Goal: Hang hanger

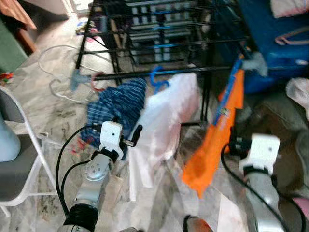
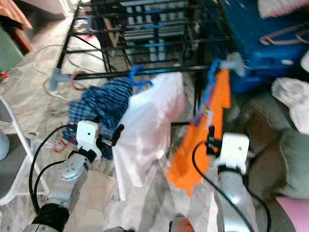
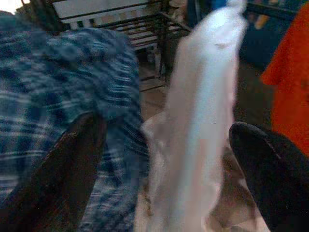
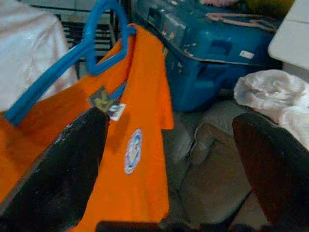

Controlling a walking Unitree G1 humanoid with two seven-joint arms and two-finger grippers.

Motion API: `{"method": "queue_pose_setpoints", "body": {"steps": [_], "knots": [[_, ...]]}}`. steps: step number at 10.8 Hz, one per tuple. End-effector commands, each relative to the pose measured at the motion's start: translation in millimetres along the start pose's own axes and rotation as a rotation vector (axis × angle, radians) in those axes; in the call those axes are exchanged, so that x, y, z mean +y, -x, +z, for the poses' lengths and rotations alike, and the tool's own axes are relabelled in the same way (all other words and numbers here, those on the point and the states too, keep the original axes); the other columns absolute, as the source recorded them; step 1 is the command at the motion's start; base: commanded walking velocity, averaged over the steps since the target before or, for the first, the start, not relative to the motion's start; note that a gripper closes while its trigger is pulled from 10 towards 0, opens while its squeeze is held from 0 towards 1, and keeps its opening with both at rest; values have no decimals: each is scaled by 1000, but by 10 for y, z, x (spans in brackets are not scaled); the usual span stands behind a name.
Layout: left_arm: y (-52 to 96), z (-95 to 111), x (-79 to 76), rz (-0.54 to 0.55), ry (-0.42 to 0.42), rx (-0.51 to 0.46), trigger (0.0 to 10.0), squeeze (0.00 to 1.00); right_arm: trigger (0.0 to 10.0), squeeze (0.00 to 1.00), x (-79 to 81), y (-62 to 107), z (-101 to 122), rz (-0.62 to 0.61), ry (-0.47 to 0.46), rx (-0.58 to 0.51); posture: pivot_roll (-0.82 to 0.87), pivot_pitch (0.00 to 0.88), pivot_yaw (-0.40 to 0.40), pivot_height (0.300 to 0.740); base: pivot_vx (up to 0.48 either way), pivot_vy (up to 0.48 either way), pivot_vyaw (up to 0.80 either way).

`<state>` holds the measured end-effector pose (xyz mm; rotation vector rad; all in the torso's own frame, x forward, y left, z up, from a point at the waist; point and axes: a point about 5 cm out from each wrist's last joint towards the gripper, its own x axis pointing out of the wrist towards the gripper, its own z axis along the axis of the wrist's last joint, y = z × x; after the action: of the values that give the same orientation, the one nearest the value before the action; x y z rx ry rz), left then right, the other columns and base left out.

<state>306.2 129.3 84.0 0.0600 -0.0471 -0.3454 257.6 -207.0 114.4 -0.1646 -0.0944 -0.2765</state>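
My right gripper picks up the hanger by its bare blue arm (image 1: 222, 105) next, since the orange shirt (image 1: 217, 140) drapes over the rest of the hanger.
A black drying rack (image 1: 145, 73) stands ahead. From its front rail hang a blue plaid shirt (image 1: 118, 104) on a red hanger (image 1: 96, 84) and a white garment (image 1: 164, 121) on a blue hanger (image 1: 157, 77). An orange shirt (image 1: 217, 140) hangs tilted on another blue hanger (image 4: 91, 48) at the rack's right corner. My left gripper (image 3: 166, 128) is open, low in front of the plaid shirt and the white garment. My right gripper (image 4: 169, 121) is open just right of the orange shirt's lower part, holding nothing.
A blue bin (image 1: 275, 48) with a pink hanger (image 1: 292, 36) on it sits right of the rack. White cloth (image 1: 299, 94) and olive cushions (image 1: 275, 121) lie at the right. A grey folding chair (image 1: 19, 164) stands left. White wire hangers (image 1: 53, 72) lie on the marble floor.
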Motion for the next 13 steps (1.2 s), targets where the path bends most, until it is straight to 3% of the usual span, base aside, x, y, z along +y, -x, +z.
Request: {"method": "queue_pose_setpoints", "body": {"steps": [1, 3, 5, 8, 10, 13], "knots": [[37, -13, 12, -11, -7, 11, 10000, 0, 10000, 0, 35, -44, 75, 14, -16, -18, -283, 212, 124, 740, 0, 0, 0], [58, -13, -3, -42, 6, 12, 10000, 0, 10000, 0, 241, -220, 175, 94, -48, -37, -271, 215, 130, 740, 0, 0, 0], [113, -29, -102, -124, 23, 16, 10000, 0, 10000, 0, 590, -378, 201, 227, -117, 14, -253, 211, 132, 740, 0, 0, 0], [128, -46, -98, -125, 26, 28, 10000, 0, 10000, 0, 843, -433, 173, 352, -140, 63, -245, 213, 129, 740, 0, 0, 0], [124, -46, -118, -135, 29, 33, 10000, 0, 10000, 0, 829, -438, 98, 334, -114, 101, -245, 212, 131, 740, 0, 0, 0], [120, -55, -146, -153, 30, 42, 10000, 0, 10000, 0, 554, -415, -37, 206, -59, 154, -258, 214, 139, 740, 0, 0, 0]]}}
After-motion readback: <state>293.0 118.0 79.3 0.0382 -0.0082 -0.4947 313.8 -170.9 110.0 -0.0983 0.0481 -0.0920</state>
